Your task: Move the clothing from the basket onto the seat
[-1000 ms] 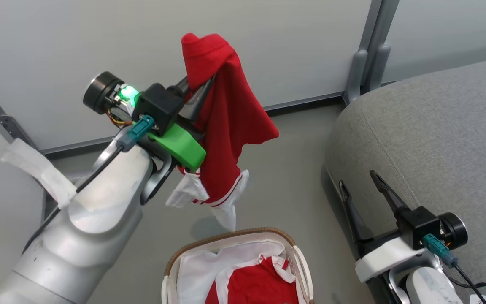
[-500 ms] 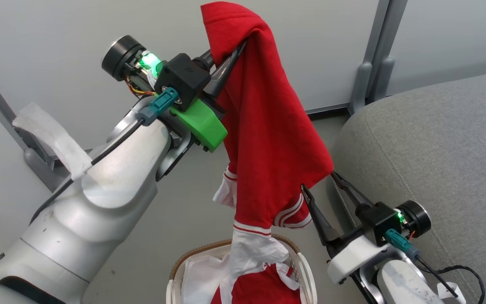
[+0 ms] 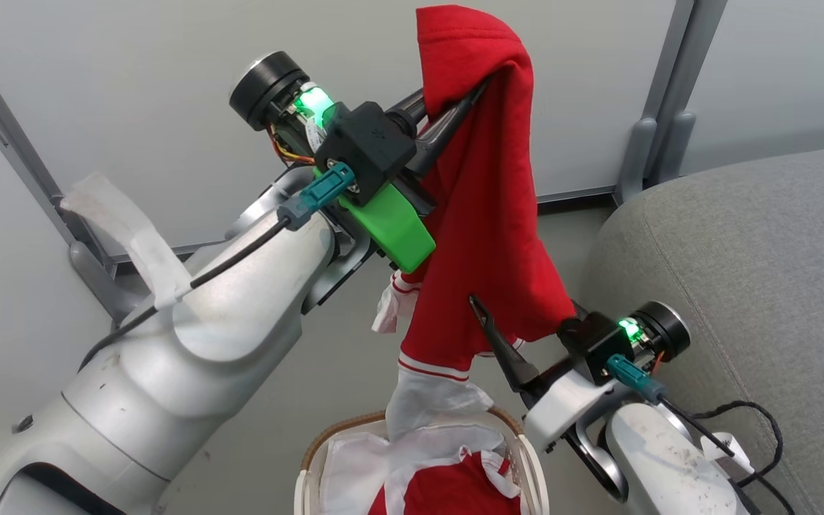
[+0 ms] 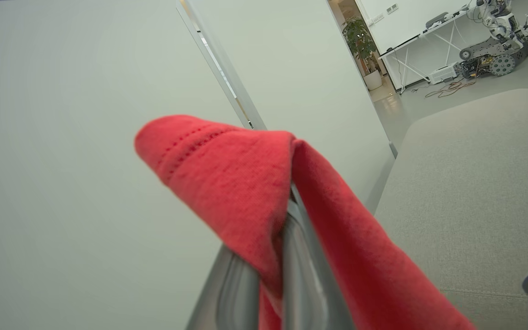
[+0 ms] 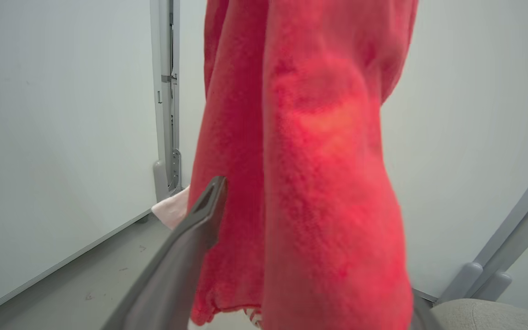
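Note:
I need to carry the garment onto the seat (image 3: 741,250), so next I should grab the garment with my right gripper by its red fabric above the white-trimmed end (image 3: 503,300).
A red garment (image 3: 483,214) with white trim hangs from my left gripper (image 3: 480,86), which is shut on its top fold high in front of the wall. In the left wrist view the two fingers (image 4: 296,256) pinch the red cloth (image 4: 227,183). The garment's white sleeve end (image 3: 430,404) dangles to the basket (image 3: 337,436), where a second red garment (image 3: 455,493) lies on the white liner. My right gripper (image 3: 523,307) stands open around the hanging cloth's lower part, one finger (image 5: 200,220) in front of the cloth (image 5: 323,183). The grey seat (image 3: 741,250) is on the right.
Pale wall panels with grey metal posts (image 3: 659,121) stand behind. Grey floor (image 3: 326,372) lies between wall, basket and seat. A black cable (image 3: 748,418) from my right arm lies over the seat's edge. A far room with a table shows in the left wrist view (image 4: 429,41).
My left gripper has carried the garment up and to the right, toward the seat. My right gripper has moved in from beside the seat and now straddles the hanging cloth. The camera has shifted too.

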`<state>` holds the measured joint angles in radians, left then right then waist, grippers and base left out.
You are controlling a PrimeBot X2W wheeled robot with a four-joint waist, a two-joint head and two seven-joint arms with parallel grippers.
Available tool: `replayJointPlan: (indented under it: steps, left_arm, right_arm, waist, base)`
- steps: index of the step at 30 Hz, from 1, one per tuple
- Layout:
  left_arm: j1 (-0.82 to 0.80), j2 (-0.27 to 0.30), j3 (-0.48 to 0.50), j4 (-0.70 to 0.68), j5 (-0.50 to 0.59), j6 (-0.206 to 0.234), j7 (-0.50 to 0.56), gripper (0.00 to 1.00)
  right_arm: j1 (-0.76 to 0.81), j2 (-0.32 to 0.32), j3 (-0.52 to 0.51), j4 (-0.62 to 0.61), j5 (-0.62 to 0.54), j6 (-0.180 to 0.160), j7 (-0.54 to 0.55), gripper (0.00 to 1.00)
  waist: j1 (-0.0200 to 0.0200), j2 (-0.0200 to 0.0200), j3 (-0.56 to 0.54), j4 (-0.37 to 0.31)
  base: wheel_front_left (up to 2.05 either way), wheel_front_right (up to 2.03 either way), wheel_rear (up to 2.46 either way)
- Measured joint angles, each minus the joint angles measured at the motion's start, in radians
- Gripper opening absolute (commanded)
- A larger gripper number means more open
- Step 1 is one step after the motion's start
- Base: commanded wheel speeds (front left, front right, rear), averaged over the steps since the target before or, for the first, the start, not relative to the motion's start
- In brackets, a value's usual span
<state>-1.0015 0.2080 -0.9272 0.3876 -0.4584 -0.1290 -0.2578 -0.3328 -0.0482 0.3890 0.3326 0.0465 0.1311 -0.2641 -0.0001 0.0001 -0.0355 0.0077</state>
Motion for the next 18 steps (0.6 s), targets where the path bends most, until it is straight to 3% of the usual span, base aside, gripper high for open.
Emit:
replayJointPlan:
  steps: [9, 10, 11, 12, 13, 14, 18]
  left_arm:
    - [-0.005, -0.014, -0.034, -0.018, -0.026, 0.000, -0.003, 0.00]
    - [-0.005, -0.014, -0.035, -0.018, -0.030, 0.000, -0.003, 0.00]
    - [-0.003, -0.013, -0.035, -0.018, -0.034, 0.000, -0.003, 0.00]
    - [-0.002, -0.013, -0.035, -0.017, -0.034, 0.000, -0.003, 0.00]
    - [0.004, -0.012, -0.035, -0.015, -0.039, 0.000, -0.003, 0.00]
    - [0.011, -0.011, -0.034, -0.013, -0.042, 0.000, -0.004, 0.00]
    - [0.049, -0.006, -0.021, 0.000, -0.062, 0.001, -0.005, 0.00]
  right_arm:
    - [-0.091, 0.000, 0.066, 0.101, 0.005, 0.000, 0.000, 1.00]
    - [-0.096, 0.000, 0.070, 0.112, 0.007, 0.000, 0.000, 0.78]
    - [-0.098, 0.000, 0.070, 0.118, 0.009, 0.000, 0.000, 0.43]
    - [-0.099, 0.000, 0.070, 0.121, 0.010, 0.000, 0.000, 0.22]
    - [-0.102, 0.000, 0.068, 0.126, 0.012, 0.000, 0.000, 0.07]
    - [-0.105, 0.000, 0.067, 0.128, 0.013, 0.000, 0.000, 0.00]
    - [-0.106, 0.000, 0.057, 0.129, 0.013, 0.000, 0.000, 0.00]
  waist:
    - [0.0000, 0.0000, -0.001, 0.032]
    - [0.0000, -0.0001, -0.002, 0.036]
    - [0.0000, 0.0000, -0.002, 0.039]
    - [0.0000, 0.0000, -0.002, 0.040]
    - [0.0000, 0.0000, -0.002, 0.043]
    - [0.0000, 0.0000, -0.003, 0.045]
    - [0.0000, -0.0001, -0.004, 0.047]
  base:
    - [0.00, 0.00, 0.00]
    - [0.00, 0.00, 0.00]
    - [0.00, 0.00, 0.00]
    - [0.00, 0.00, 0.00]
    - [0.00, 0.00, 0.00]
    - [0.00, 0.00, 0.00]
    - [0.00, 0.00, 0.00]
